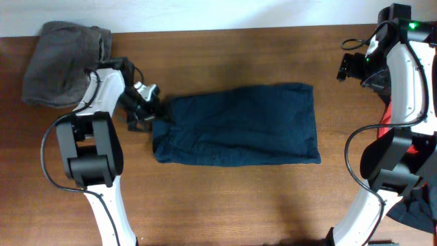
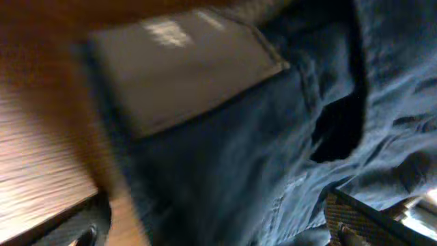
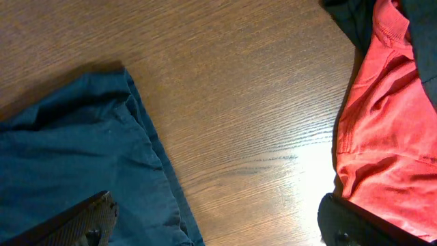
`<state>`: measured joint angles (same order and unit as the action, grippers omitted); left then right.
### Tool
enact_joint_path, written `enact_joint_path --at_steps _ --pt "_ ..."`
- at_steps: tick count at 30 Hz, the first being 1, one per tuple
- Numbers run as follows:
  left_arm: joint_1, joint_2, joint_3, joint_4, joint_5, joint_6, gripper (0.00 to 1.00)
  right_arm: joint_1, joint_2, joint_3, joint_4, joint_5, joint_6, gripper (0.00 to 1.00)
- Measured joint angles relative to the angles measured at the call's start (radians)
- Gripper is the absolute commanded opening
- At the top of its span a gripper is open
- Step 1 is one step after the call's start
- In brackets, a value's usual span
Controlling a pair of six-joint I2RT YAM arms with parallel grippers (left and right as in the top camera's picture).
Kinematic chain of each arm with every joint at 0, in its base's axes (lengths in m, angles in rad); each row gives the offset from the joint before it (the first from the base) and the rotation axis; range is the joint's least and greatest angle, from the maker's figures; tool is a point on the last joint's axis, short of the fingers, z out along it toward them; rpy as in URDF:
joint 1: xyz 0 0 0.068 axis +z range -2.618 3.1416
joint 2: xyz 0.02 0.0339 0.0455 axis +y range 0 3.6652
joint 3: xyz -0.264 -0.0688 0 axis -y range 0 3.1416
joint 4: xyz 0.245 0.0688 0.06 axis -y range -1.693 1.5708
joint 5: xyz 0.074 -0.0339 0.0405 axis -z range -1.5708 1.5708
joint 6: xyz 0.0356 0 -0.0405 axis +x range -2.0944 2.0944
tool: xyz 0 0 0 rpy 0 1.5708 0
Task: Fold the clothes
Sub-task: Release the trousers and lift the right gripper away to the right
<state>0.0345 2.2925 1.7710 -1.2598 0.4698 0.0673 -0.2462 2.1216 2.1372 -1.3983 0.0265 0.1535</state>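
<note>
My left gripper grabs the navy-blue garment's edge (image 2: 140, 158) beside the grey label (image 2: 186, 72) next, to fold that end of the garment over.
The large navy-blue garment (image 1: 239, 123) lies as a folded rectangle mid-table. My left gripper (image 1: 145, 109) is at its left edge, low over it. In the left wrist view its fingers (image 2: 218, 232) are wide apart, with navy fabric (image 2: 273, 150) and a grey label (image 2: 184, 61) between and beyond them; it is open. My right gripper (image 1: 349, 67) hovers past the garment's far right corner. In the right wrist view it (image 3: 218, 229) is open and empty over bare wood, between the navy garment's corner (image 3: 75, 164) and a red garment (image 3: 382, 137).
A grey-olive garment (image 1: 61, 61) is bunched at the far left corner. The red garment (image 1: 386, 120) and a dark one (image 1: 416, 205) lie at the right edge behind my right arm. The table (image 1: 225, 198) is brown wood.
</note>
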Motion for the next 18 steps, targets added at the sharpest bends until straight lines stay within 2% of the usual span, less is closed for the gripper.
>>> enact_joint_path --at_steps 7,11,14,16,18 --pt "0.007 -0.052 -0.100 0.092 0.073 0.013 0.99 0.000 0.000 0.000 -0.001 0.000 0.000 0.99" --pt "0.005 -0.065 -0.138 0.132 0.132 0.019 0.95 0.000 0.000 0.000 -0.006 0.000 0.000 0.99" --pt "-0.004 -0.066 -0.147 0.142 0.149 0.021 0.78 0.000 0.000 0.000 -0.010 0.000 0.000 0.99" --pt "-0.016 -0.065 -0.156 0.161 0.149 0.023 0.53 0.000 0.000 0.000 -0.013 0.000 0.000 0.99" --pt "-0.032 -0.060 -0.166 0.182 0.143 0.016 0.37 0.000 0.001 -0.005 -0.012 -0.001 0.000 0.99"
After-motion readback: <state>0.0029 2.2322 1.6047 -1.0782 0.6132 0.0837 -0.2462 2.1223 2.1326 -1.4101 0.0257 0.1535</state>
